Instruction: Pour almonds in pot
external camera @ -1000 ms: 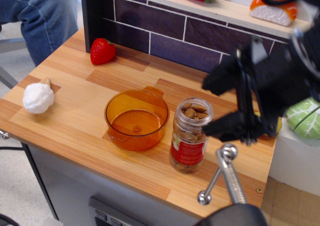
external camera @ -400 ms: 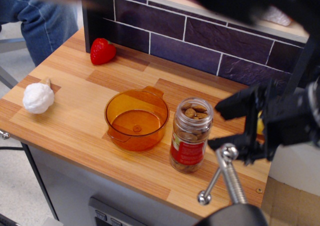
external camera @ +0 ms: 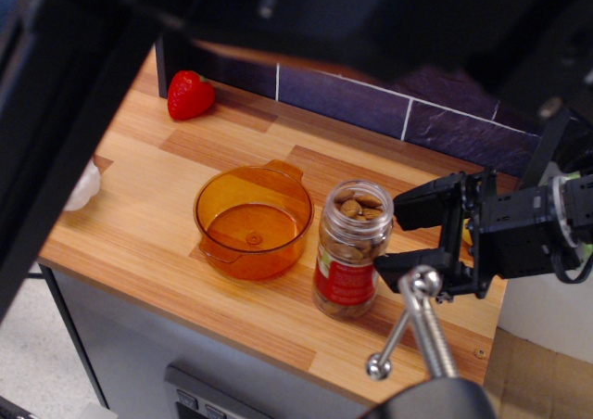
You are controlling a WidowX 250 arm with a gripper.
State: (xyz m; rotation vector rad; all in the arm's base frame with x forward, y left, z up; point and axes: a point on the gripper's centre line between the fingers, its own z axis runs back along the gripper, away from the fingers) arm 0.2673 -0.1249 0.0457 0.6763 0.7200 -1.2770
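The gripper grabs the jar by its red-labeled body (external camera: pixel 345 278) next. That leaves the jar's opening (external camera: pixel 359 202) free to pour almonds into the pot.
A clear jar with a red label (external camera: pixel 352 249) stands upright on the wooden counter, open at the top, with brown almonds (external camera: pixel 357 208) showing inside. The translucent orange pot (external camera: pixel 252 219) sits just left of it, empty, with two small handles. My black gripper (external camera: pixel 400 236) is open, its two fingers pointing left at the jar from the right. The fingertips (external camera: pixel 387 263) are close beside the jar, not around it.
A red strawberry (external camera: pixel 190 95) lies at the back left by the dark brick wall (external camera: pixel 371 99). A white object (external camera: pixel 83 189) sits at the left edge, partly hidden. A metal clamp (external camera: pixel 419 322) stands at the front right. Dark blurred arm parts (external camera: pixel 278 11) cover the top and left.
My gripper has come down and moved left toward the jar, staying open. The arm's dark body has swung across the top and left of the view, hiding the shelf and person.
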